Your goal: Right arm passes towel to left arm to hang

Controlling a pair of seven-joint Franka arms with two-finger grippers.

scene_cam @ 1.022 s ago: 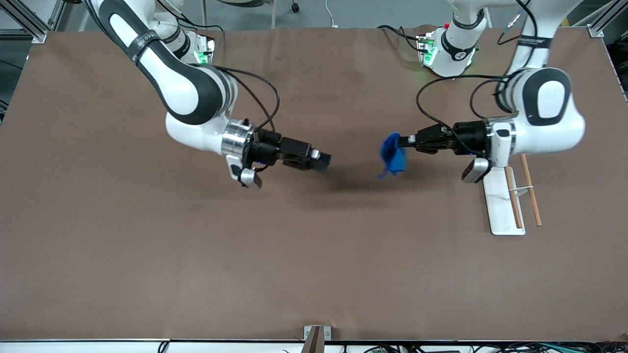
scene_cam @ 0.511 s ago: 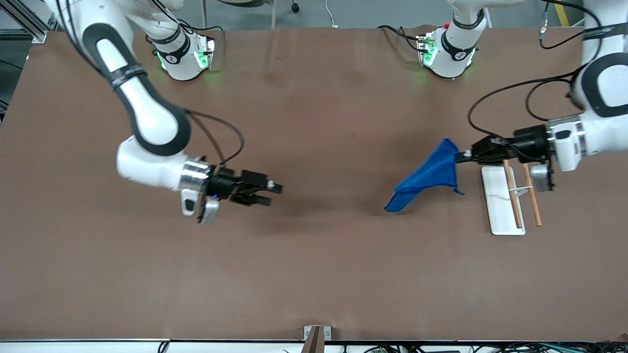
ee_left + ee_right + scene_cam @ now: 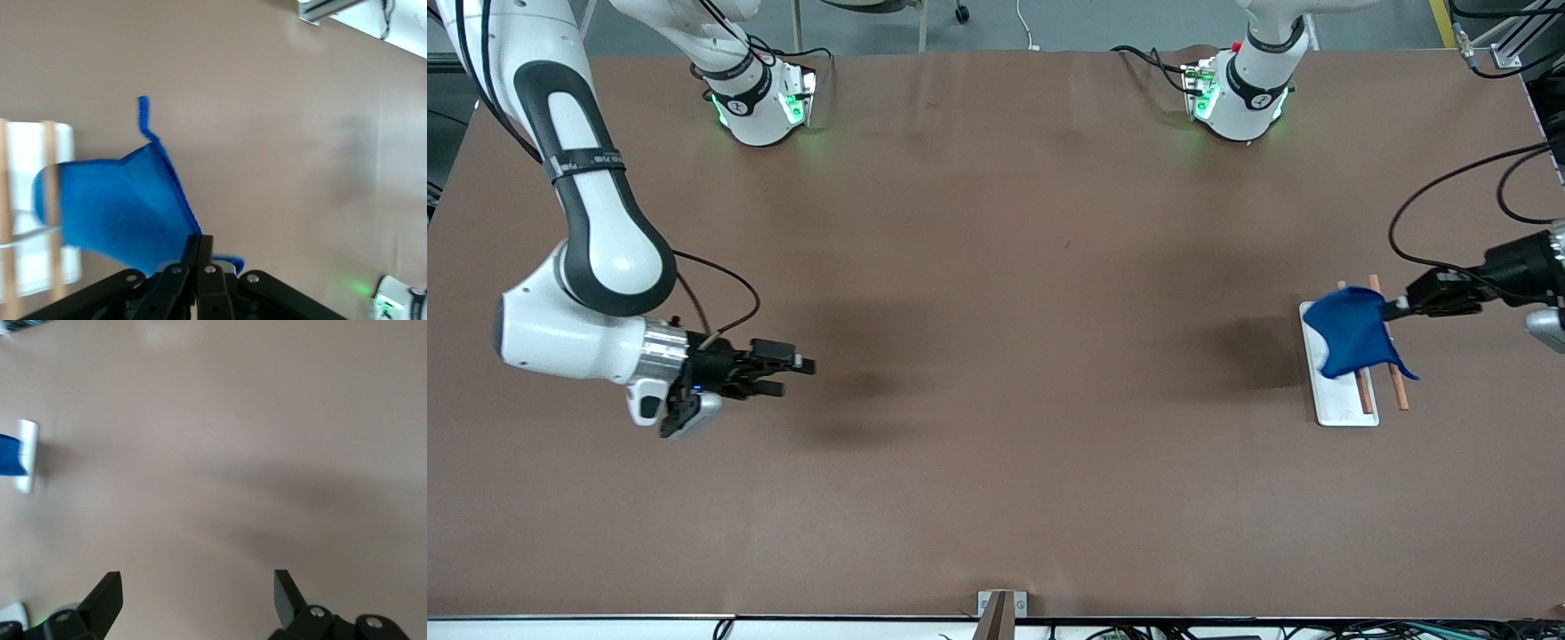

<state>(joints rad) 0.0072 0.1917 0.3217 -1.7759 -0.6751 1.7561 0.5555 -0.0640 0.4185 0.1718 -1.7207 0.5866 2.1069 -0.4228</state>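
The towel hangs low, its lower end (image 3: 1337,361) behind just one rod (image 3: 1366,396), so it's too early to let go. My left gripper should keep hold of the towel and pull it about 17 cm away from the rods while lowering about 4 cm, until the towel lies across both wooden rods.
The royal-blue towel (image 3: 1352,331) hangs from my left gripper (image 3: 1392,309), which is shut on one corner of it, over the white rack base (image 3: 1338,404) with its two wooden rods (image 3: 1396,384) at the left arm's end of the table. In the left wrist view the towel (image 3: 113,207) hangs from the shut jaws over the rack (image 3: 30,173). My right gripper (image 3: 799,375) is open and empty, high over the bare table at the right arm's end. In the right wrist view its fingertips (image 3: 110,590) stand wide apart, and the towel (image 3: 10,453) shows small in the distance.
The table is a brown mat (image 3: 996,356). The two arm bases (image 3: 760,98) (image 3: 1240,89) stand at the edge farthest from the front camera. A small bracket (image 3: 1000,609) sits at the nearest edge.
My left gripper has carried the towel from mid-table to over the rack. My right gripper, empty, has drawn back toward its own end of the table.
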